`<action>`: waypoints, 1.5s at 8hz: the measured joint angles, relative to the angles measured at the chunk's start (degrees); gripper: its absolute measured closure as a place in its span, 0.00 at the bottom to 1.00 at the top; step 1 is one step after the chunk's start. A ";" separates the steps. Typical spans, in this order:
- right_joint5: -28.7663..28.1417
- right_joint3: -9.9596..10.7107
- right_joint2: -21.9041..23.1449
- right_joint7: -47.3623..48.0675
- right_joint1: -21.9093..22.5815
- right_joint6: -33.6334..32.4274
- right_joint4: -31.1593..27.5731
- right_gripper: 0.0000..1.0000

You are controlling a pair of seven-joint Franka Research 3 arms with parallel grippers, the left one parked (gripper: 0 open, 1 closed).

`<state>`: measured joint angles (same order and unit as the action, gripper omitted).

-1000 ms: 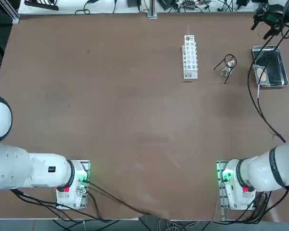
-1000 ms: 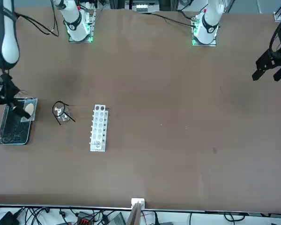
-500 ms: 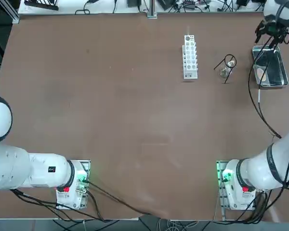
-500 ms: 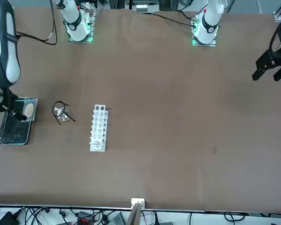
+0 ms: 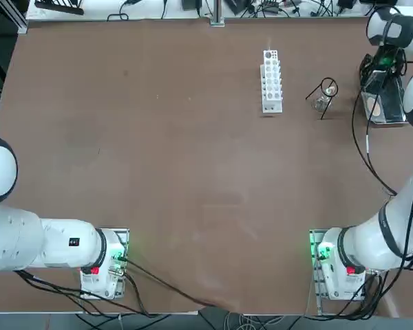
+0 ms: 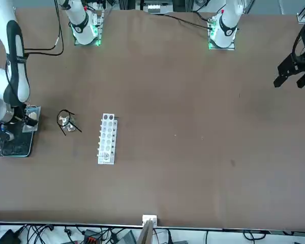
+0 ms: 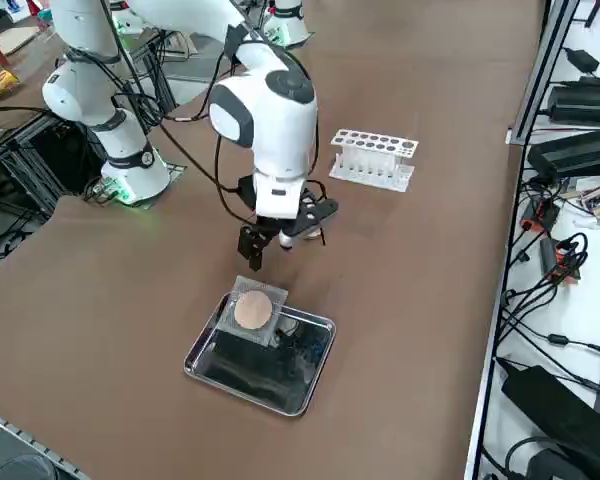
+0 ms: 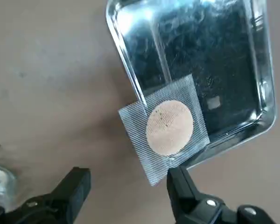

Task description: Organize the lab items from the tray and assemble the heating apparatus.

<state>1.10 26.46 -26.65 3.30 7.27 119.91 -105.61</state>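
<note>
My right gripper grabs the mesh square's edge that hangs past the tray (image 8: pixel 151 182) next, since the square rests tilted on the tray's rim (image 8: pixel 139 95).
The shiny metal tray (image 7: pixel 280 368) sits near the table's far right edge, also in the wrist view (image 8: pixel 224 51) and the front view (image 6: pixel 12 146). A grey mesh square with a tan round centre (image 8: pixel 169 127) rests tilted on the tray's rim at one corner (image 7: pixel 252 312), hanging partly over the table. The thin dark tripod stand (image 5: pixel 323 91) stands apart from the tray, towards the rack (image 6: pixel 66 121). My right gripper (image 8: pixel 128 182) hovers open and empty just above the table beside the mesh's corner (image 7: pixel 285 232).
A white holed rack (image 5: pixel 271 81) lies left of the tripod (image 7: pixel 373 158). A small clear glass piece (image 5: pixel 321 104) sits under the tripod. Cables and equipment lie past the table's far edge. The parked left arm stays at the near left.
The right arm has come down over the tray's mesh corner. Its fingers stayed open. Nothing on the table moved.
</note>
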 joint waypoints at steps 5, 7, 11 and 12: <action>3.67 -0.10 -5.55 -0.55 -0.05 0.32 0.21 0.03; 4.44 -0.18 -7.52 -0.79 0.03 1.11 0.61 0.04; 4.73 -0.19 -11.08 -0.83 0.03 1.68 2.98 0.16; 4.74 -0.19 -11.74 -0.83 0.03 1.68 3.39 0.20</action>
<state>5.83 26.27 -38.39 2.47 7.30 121.60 -102.21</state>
